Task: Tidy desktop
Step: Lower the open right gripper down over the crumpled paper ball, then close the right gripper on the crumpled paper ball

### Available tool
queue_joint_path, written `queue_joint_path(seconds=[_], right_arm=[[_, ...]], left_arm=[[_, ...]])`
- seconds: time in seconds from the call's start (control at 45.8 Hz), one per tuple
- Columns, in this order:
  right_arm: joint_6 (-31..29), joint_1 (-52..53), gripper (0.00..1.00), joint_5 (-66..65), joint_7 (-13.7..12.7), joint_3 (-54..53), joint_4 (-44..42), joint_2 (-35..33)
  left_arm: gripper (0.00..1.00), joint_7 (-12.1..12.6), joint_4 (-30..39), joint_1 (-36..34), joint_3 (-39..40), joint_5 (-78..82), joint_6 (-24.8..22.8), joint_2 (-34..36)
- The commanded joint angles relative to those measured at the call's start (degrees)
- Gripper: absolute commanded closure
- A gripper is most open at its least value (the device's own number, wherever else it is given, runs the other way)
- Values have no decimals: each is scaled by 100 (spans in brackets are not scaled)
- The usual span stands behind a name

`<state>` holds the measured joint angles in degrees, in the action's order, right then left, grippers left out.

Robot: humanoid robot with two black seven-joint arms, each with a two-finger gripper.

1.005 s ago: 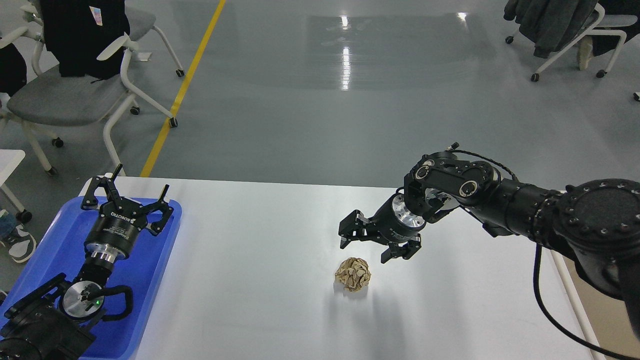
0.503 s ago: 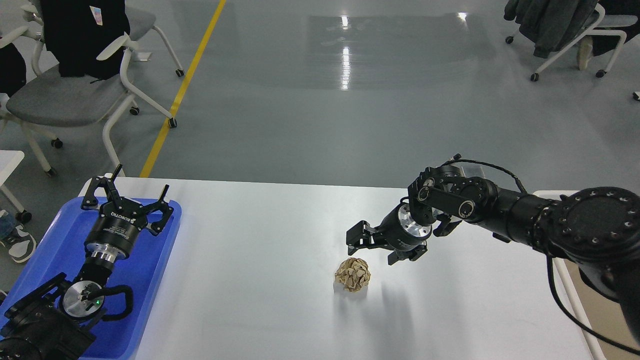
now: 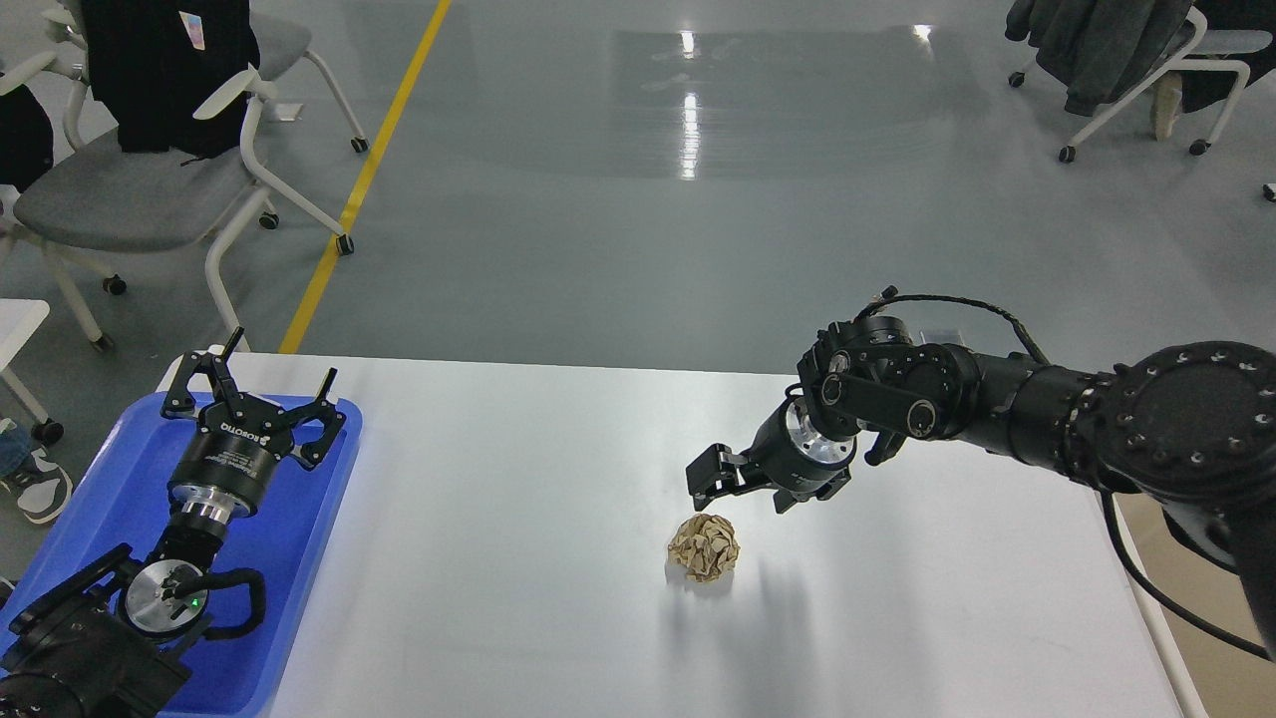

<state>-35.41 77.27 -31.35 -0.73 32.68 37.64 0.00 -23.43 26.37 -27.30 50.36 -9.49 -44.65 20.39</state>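
I need to tidy the desktop, so next I should grab the crumpled brown paper ball by its crinkled body (image 3: 703, 546) with my right gripper.
The white desktop (image 3: 498, 578) carries a crumpled tan paper ball (image 3: 705, 546) right of its middle. My right gripper (image 3: 744, 488) is open and empty. It hovers just behind and slightly right of the ball, fingers pointing left and down, not touching it. My left gripper (image 3: 254, 397) is open and empty. It points away from me above the far end of the blue tray (image 3: 299, 558) at the desktop's left edge.
Grey office chairs (image 3: 130, 189) stand on the floor at the back left, and another with dark clothes (image 3: 1116, 50) at the back right. A beige surface with a white rim (image 3: 1191, 638) shows past the desktop's right edge.
My right gripper has dropped a little closer to the paper ball and its wrist has turned; the forearm has shifted left. The left arm and the ball have not moved.
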Motion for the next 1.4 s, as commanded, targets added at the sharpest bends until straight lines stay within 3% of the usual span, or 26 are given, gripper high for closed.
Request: queue_joint_path(seconds=[0.0,0.066,0.131,0.262,0.415,0.656,1.027,1.377], right_arm=[[43,-37,0,-1970,1048,-280,367,0],[61,-28,0,-2322,1259,-367,411,0],[70,-2,0,-2393,1304,-385,420,0],[87,-10,0,-2437,1304,-306,402,0],[500,-124,0,-2446,1312,-166,306,0],[702,-687,0,-2332,1312,-86,-424,0],[817,-1065,0,-1716,1391,-1132,-441,0],[1124,-1487,0,-1716,1391,-1071,-819,0]], left_arm=[[1,-4,0,5,0,0,0,0],[1,-4,0,5,0,0,0,0],[1,-4,0,5,0,0,0,0],[1,-4,0,-4,0,0,0,0],[1,-4,0,-4,0,0,0,0],[1,-4,9,5,0,0,0,0],[1,-4,0,-4,0,0,0,0],[1,-4,0,5,0,0,0,0]])
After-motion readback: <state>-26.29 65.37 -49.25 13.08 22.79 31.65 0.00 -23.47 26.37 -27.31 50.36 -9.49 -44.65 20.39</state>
